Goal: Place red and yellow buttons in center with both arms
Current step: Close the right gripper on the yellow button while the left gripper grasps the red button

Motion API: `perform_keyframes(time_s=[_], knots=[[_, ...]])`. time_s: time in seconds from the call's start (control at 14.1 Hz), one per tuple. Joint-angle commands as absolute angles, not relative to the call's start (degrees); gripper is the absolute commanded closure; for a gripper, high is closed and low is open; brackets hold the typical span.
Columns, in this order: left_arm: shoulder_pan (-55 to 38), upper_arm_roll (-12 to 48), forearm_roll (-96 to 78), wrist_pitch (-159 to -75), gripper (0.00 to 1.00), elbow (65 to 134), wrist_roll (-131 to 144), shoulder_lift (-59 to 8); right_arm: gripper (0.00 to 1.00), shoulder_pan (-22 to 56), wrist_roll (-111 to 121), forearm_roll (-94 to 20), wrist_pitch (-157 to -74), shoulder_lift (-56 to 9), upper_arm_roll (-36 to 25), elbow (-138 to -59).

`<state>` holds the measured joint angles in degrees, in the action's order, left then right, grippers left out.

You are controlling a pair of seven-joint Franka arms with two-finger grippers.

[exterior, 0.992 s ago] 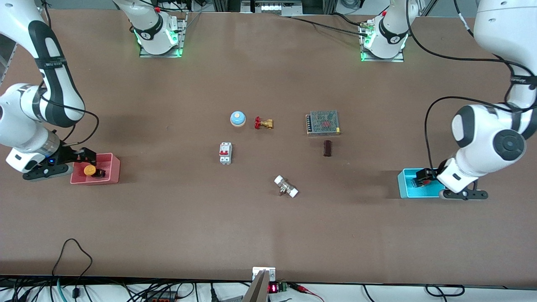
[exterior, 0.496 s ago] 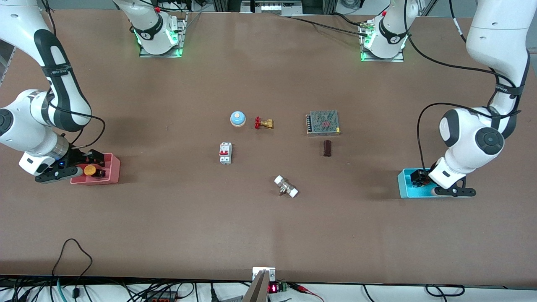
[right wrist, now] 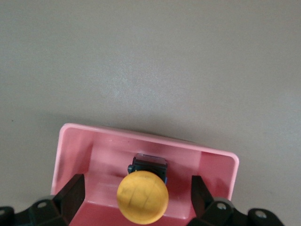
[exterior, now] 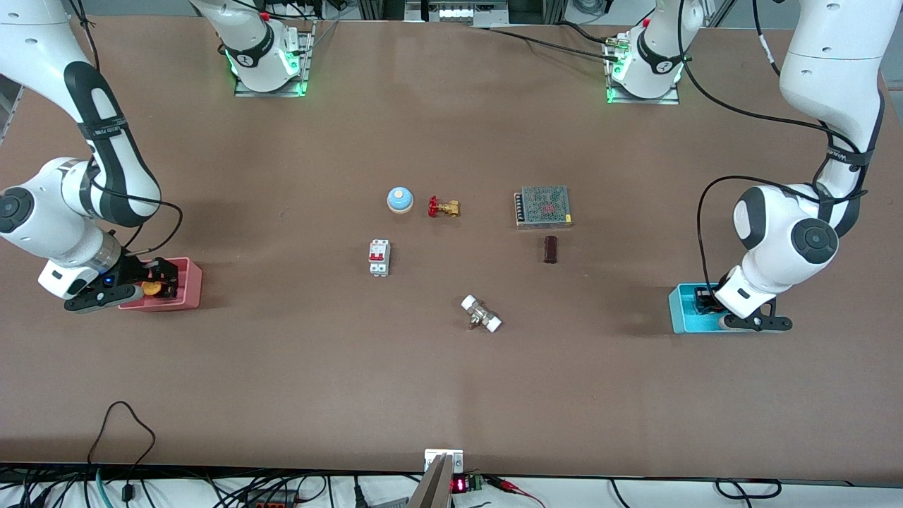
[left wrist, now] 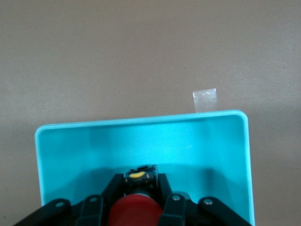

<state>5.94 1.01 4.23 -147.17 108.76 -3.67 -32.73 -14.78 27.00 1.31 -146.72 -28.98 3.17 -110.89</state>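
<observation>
The right gripper's fingers are on either side of the yellow button (exterior: 152, 288) (right wrist: 142, 197) inside the pink tray, so the right gripper needs to close on the button.
The red button (left wrist: 135, 212) lies in the cyan tray (left wrist: 141, 120) at the left arm's end of the table. My left gripper (left wrist: 140, 184) is down in that tray (exterior: 681, 310), its fingers pressed on both sides of the button's black body. In the front view the left gripper (exterior: 704, 298) hides the button. The yellow button (right wrist: 142, 197) lies in the pink tray (right wrist: 146, 139) at the right arm's end. My right gripper (right wrist: 137, 188) is open wide with a finger on each side of it, not touching. The yellow cap (exterior: 150, 288) also shows in the front view, at the right gripper (exterior: 164, 282).
On the brown tabletop's middle stand a blue dome bell (exterior: 400, 200), a brass valve with red handle (exterior: 443, 207), a white circuit breaker (exterior: 379, 257), a mesh-topped power supply (exterior: 543, 206), a dark cylinder (exterior: 550, 249) and a white-ended fitting (exterior: 481, 314). Clear tape (left wrist: 205, 100) lies beside the cyan tray.
Both arms have come down and moved in over their trays. The left gripper has sunk into the cyan tray around the red button; the right gripper has come around the yellow button.
</observation>
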Motion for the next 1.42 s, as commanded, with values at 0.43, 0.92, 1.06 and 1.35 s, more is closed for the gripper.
perform_keyframes(time_s=[0.43, 0.92, 1.06, 1.35], knots=[[5.98, 1.93, 4.39, -135.31, 0.8, 103.38, -5.01, -27.61, 0.23, -16.0, 29.62, 0.18, -147.39, -30.06, 3.78, -110.04], [5.45, 6.4, 4.22, -111.99, 0.8, 88.08, -3.7, -26.37, 0.65, -15.91, 29.62, 0.26, -147.39, -30.5, 3.78, -110.04], [5.36, 10.52, 3.96, -111.53, 0.8, 87.8, 1.2, -26.54, 0.7, -15.91, 29.62, 0.26, -147.39, -30.5, 3.78, -110.04], [-1.47, 12.66, 4.13, -113.98, 0.78, 87.8, 13.5, -28.99, 0.74, -15.91, 29.88, 0.26, -147.04, -29.71, 3.87, -110.04]])
